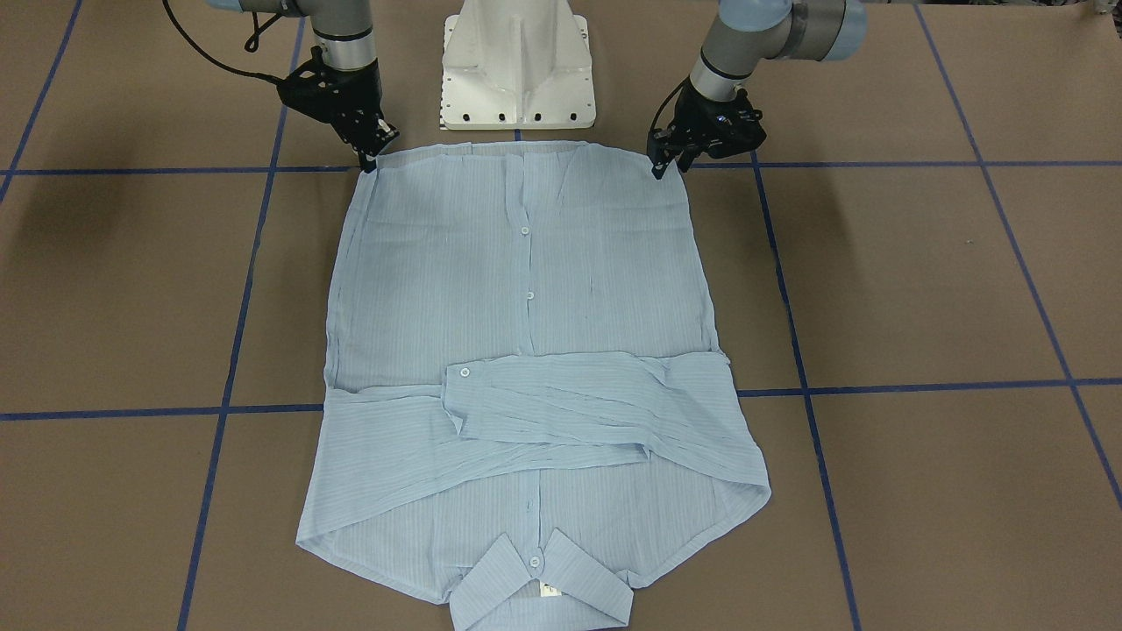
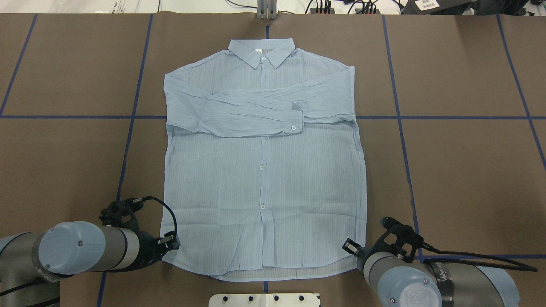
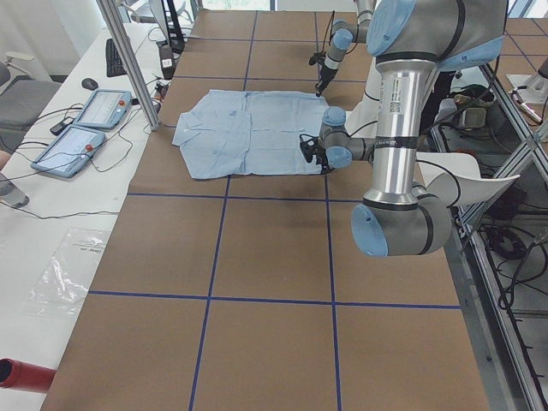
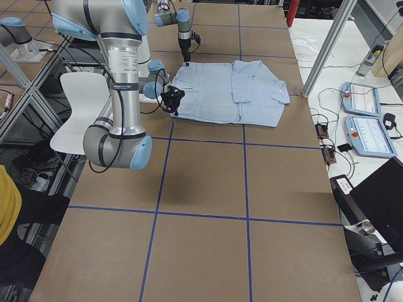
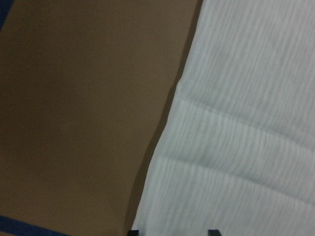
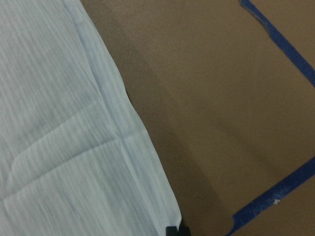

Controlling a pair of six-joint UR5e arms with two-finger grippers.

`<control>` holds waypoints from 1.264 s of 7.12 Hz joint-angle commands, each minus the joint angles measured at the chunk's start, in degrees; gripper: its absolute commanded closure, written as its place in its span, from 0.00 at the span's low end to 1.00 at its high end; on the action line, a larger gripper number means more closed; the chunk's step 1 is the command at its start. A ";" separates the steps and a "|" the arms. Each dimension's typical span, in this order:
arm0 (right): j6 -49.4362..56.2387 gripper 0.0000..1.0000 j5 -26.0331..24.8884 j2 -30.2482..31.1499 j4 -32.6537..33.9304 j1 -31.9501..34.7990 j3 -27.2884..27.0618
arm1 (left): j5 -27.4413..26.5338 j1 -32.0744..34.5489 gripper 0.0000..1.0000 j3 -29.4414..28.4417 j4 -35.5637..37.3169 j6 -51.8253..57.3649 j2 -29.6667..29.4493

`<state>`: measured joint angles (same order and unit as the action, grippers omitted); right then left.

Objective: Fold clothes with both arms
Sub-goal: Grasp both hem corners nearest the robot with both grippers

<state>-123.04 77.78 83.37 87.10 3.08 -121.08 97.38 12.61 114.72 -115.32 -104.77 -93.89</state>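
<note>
The robot should next fold the shirt up toward the shirt's collar (image 1: 542,573), so its left gripper should grab the shirt by its hem corner (image 1: 678,173).
The light blue striped shirt (image 1: 526,289) lies flat and face up on the brown table, sleeves crossed over the chest, collar at the far side (image 2: 261,51), hem toward the robot. My left gripper (image 1: 671,166) is low at the hem's left corner (image 2: 170,246). Its fingertips (image 5: 134,232) stand apart over the shirt's edge (image 5: 236,123), so it is open. My right gripper (image 1: 370,158) is at the hem's right corner (image 2: 350,247). In the right wrist view its tips (image 6: 177,230) are together on the corner of the fabric (image 6: 59,123).
The white pedestal base (image 1: 517,70) stands just behind the hem, between the arms. Blue tape lines (image 2: 401,117) grid the table. A metal post (image 3: 128,64) and control tablets (image 3: 86,128) stand beyond the long edge of the table opposite the robot.
</note>
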 commanded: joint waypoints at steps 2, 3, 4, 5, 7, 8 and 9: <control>0.00 1.00 0.00 -0.05 0.00 0.17 -0.55 | 0.09 -0.74 0.58 0.41 1.94 -0.96 0.20; 0.00 1.00 0.00 -0.05 0.00 0.18 -0.82 | 0.09 -1.18 0.88 0.41 1.94 -2.53 0.20; 0.00 1.00 0.00 -0.05 0.08 0.26 -1.43 | 0.09 -1.44 1.00 0.67 1.94 -2.72 0.11; 0.00 1.00 0.00 0.04 0.08 0.26 -1.26 | 0.18 -1.44 1.00 0.85 1.94 -2.81 0.11; 0.00 1.00 0.00 -0.05 0.00 0.35 -1.78 | 1.40 -1.36 1.00 1.90 1.94 -3.59 0.02; 0.00 1.00 0.00 0.04 0.00 0.53 -3.53 | 2.72 -1.27 1.00 5.04 2.55 -3.77 0.46; 0.08 1.00 -0.09 -0.05 0.08 2.18 -6.24 | 5.17 1.43 1.00 6.99 4.03 -3.69 -0.32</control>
<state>-123.03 77.76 83.37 87.12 3.95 -124.65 100.21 12.00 119.18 -112.57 -108.38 -93.79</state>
